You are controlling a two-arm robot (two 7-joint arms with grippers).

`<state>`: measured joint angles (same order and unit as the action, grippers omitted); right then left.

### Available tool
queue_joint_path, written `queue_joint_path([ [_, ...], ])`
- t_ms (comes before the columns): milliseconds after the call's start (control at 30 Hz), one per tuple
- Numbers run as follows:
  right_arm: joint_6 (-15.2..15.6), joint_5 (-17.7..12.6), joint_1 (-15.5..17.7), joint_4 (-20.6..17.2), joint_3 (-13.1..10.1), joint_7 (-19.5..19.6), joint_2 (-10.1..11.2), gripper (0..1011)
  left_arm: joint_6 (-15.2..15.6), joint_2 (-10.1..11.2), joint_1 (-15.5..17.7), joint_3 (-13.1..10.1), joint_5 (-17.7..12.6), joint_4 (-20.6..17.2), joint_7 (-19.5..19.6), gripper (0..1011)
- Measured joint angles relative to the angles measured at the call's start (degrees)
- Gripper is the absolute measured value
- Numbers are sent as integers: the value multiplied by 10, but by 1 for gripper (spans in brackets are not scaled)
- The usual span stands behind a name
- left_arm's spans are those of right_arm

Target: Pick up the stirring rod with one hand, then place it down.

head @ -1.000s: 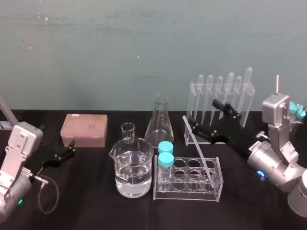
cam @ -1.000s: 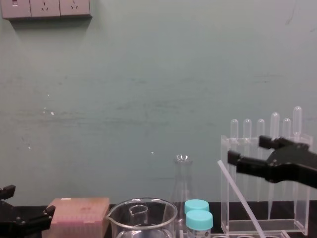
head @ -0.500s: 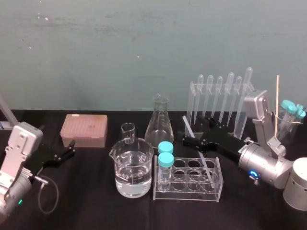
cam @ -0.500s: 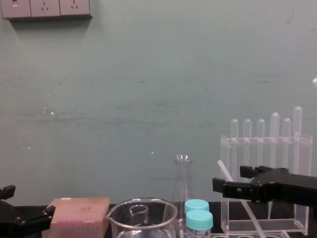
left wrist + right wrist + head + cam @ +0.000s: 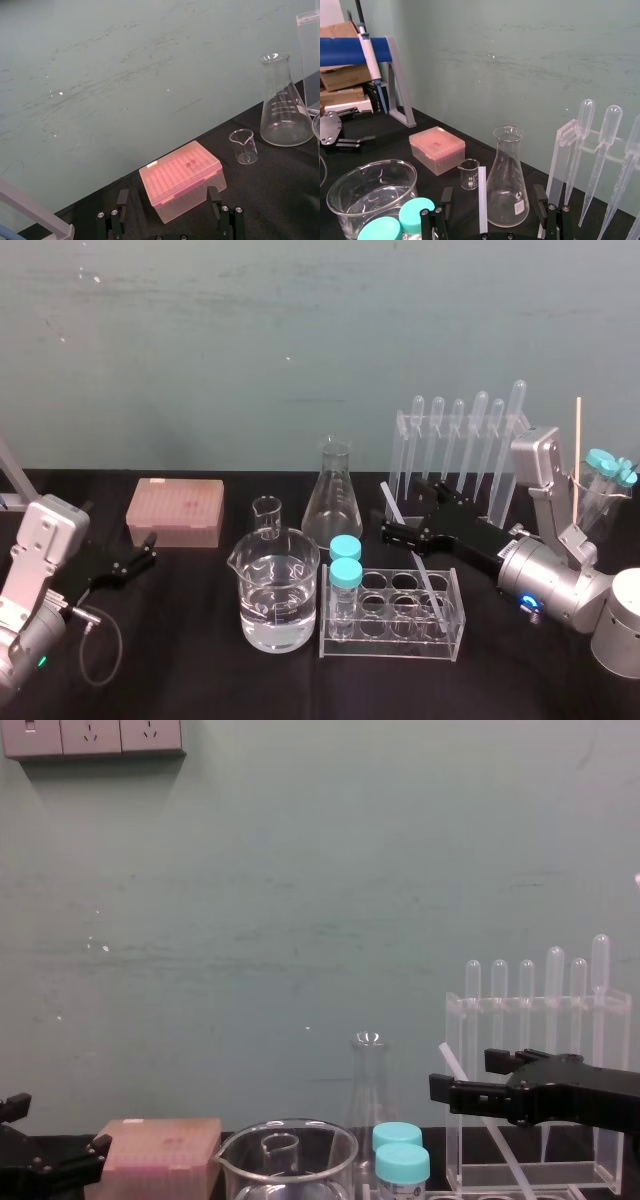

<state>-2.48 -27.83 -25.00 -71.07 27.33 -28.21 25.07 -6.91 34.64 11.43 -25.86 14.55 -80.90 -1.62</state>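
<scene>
My right gripper grabs the stirring rod by its clear upper part (image 5: pixel 454 1064) next, since the rod's foot sits down in the rack (image 5: pixel 528 1194) near the capped tubes.
The stirring rod (image 5: pixel 421 570) is a thin whitish stick. It leans with its foot in the clear tube rack (image 5: pixel 390 640) and its top tilted back and to the left. My right gripper (image 5: pixel 402 508) is open, and its two black fingers straddle the rod's upper part without touching it. The right wrist view shows the rod (image 5: pixel 482 200) standing between the spread fingers of that gripper (image 5: pixel 492 200). From the chest the rod's top (image 5: pixel 449 1060) pokes up just behind the right gripper (image 5: pixel 462 1075). My left gripper (image 5: pixel 145 552) rests open at the far left, near the pink box.
A beaker of water (image 5: pixel 278 590), a small beaker (image 5: pixel 267 515) and a conical flask (image 5: pixel 332 502) stand left of the rod. Two teal-capped tubes (image 5: pixel 345 560) sit in the rack. A pipette rack (image 5: pixel 460 445) is behind the right arm, and a pink tip box (image 5: pixel 175 510) at back left.
My right gripper has come down from in front of the pipette rack and moved left, so its open fingers now flank the rod. The left arm has stayed still.
</scene>
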Motion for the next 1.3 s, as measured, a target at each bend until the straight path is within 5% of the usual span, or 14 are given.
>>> queue_joint_path([
  [200,-1,0,0,0,0,0,0,919,0,0,0,0,0,0,0,1000],
  [1033,-4,-1,1,-1,-1,-1,1,111,0,0,0,0,0,0,0,1000],
  [1300,-4,-1,1,-1,-1,-1,1,57,0,0,0,0,0,0,0,1000],
])
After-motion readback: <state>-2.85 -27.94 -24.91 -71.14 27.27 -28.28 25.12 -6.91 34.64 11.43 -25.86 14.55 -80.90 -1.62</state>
